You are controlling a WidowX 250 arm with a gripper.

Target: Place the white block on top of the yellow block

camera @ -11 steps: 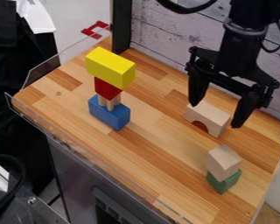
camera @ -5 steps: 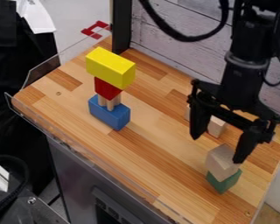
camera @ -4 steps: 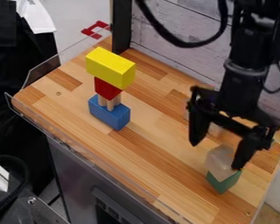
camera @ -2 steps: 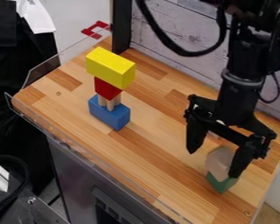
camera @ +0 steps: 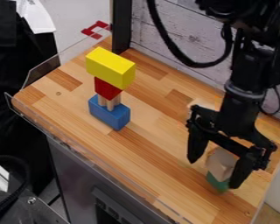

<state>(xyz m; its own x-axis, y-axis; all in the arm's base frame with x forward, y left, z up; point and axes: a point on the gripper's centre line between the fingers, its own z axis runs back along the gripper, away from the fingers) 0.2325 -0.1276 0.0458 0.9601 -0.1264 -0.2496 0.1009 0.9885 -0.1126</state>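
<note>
My gripper should next grab the white block by its opposite sides, to put it on the yellow block (camera: pixel 110 68).
The gripper (camera: pixel 213 174) stands open low over the right part of the table, its fingers apart on either side of a pale, whitish wooden block (camera: pixel 221 164). That block rests on a green block (camera: pixel 217 181), and the right finger hides part of both. On the left, the yellow block (camera: pixel 110 68) lies on top of a stack, above a red block (camera: pixel 106 89), small wooden posts and a blue block (camera: pixel 109 112).
Behind the gripper, a pale wooden arch block (camera: pixel 202 104) is mostly hidden by the arm. A clear low guard (camera: pixel 56 61) edges the wooden table (camera: pixel 148 162) at the left. A whitewashed plank wall (camera: pixel 166 37) stands along the back.
From its place over the arch block, the gripper has come down and toward the front, to around the pale block on the green one. The stack with the yellow block has stayed still.
</note>
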